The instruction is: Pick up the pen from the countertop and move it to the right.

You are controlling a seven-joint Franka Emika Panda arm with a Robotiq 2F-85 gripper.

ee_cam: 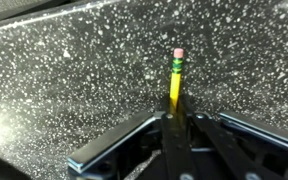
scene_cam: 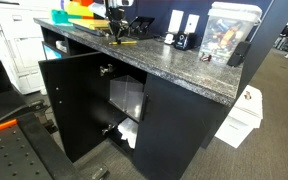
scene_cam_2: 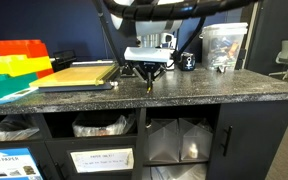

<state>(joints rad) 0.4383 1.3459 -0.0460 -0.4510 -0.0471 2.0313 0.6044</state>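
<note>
My gripper would lift the pen off the countertop if I raised it now, because my fingers are closed on its yellow body below the eraser [ee_cam: 174, 101].
The pen [ee_cam: 176, 80] is a thin yellow pencil with a pink eraser tip. In the wrist view it sticks out forward from between my jaws. My gripper [ee_cam: 174, 118] is shut on it, low over the dark speckled countertop [ee_cam: 64, 70]. In both exterior views the gripper [scene_cam: 117, 30] [scene_cam_2: 147, 68] hangs over the middle of the countertop [scene_cam: 174, 65] [scene_cam_2: 224, 88] with the pen [scene_cam: 125, 42] [scene_cam_2: 149, 86] under it. I cannot tell whether the pen touches the surface.
Flat yellow, orange and green blocks [scene_cam_2: 19, 60] and a wooden board [scene_cam_2: 79, 75] lie at one end of the counter. A black pencil sharpener [scene_cam_2: 187, 62] and a clear plastic container [scene_cam_2: 224, 45] stand to the right of the gripper. A cabinet door [scene_cam: 79, 100] stands open below.
</note>
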